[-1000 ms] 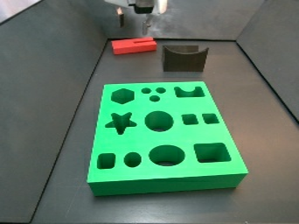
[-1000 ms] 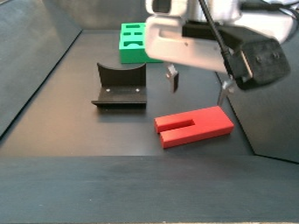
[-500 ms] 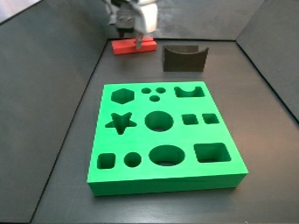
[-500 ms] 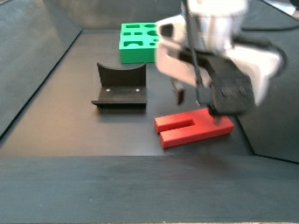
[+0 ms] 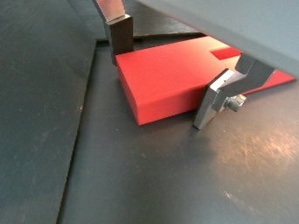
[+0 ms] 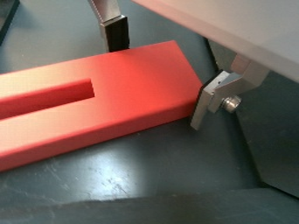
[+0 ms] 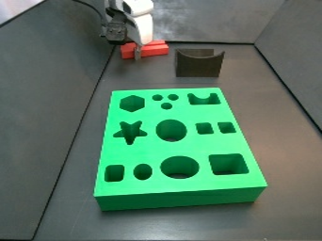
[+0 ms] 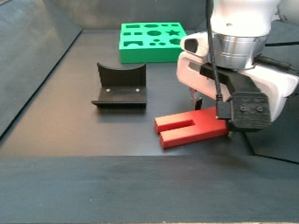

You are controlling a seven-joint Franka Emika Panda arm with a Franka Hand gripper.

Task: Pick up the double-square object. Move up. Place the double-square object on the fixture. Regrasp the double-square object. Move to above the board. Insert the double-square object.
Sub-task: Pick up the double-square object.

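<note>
The robot's gripper will lift the double-square object onto the fixture, so it will next grab the object by its solid end (image 5: pixel 163 74).
The red double-square object (image 5: pixel 176 74) lies flat on the dark floor, its slotted end (image 6: pixel 47 92) pointing away from the gripper. My gripper (image 5: pixel 163 85) is low over the block's solid end, open, with one finger (image 5: pixel 121 35) on each side and a thin gap at the pads. The same straddle shows in the wrist view where the gripper (image 6: pixel 158 83) sits over the plain end. In both side views the gripper (image 7: pixel 126 38) (image 8: pixel 216 109) hangs down onto the block (image 7: pixel 153 49) (image 8: pixel 193 129). The dark notched fixture (image 7: pixel 198 62) (image 8: pixel 119 86) stands beside it.
The green board (image 7: pixel 176 141) (image 8: pixel 152 41) with its shaped holes lies flat in the middle of the bin. Dark sloping walls (image 7: pixel 75 56) enclose the floor; the block sits close to a wall (image 8: pixel 274 122).
The gripper has come down from above the red block until its fingers straddle the block's solid end. The block, fixture and board have not moved.
</note>
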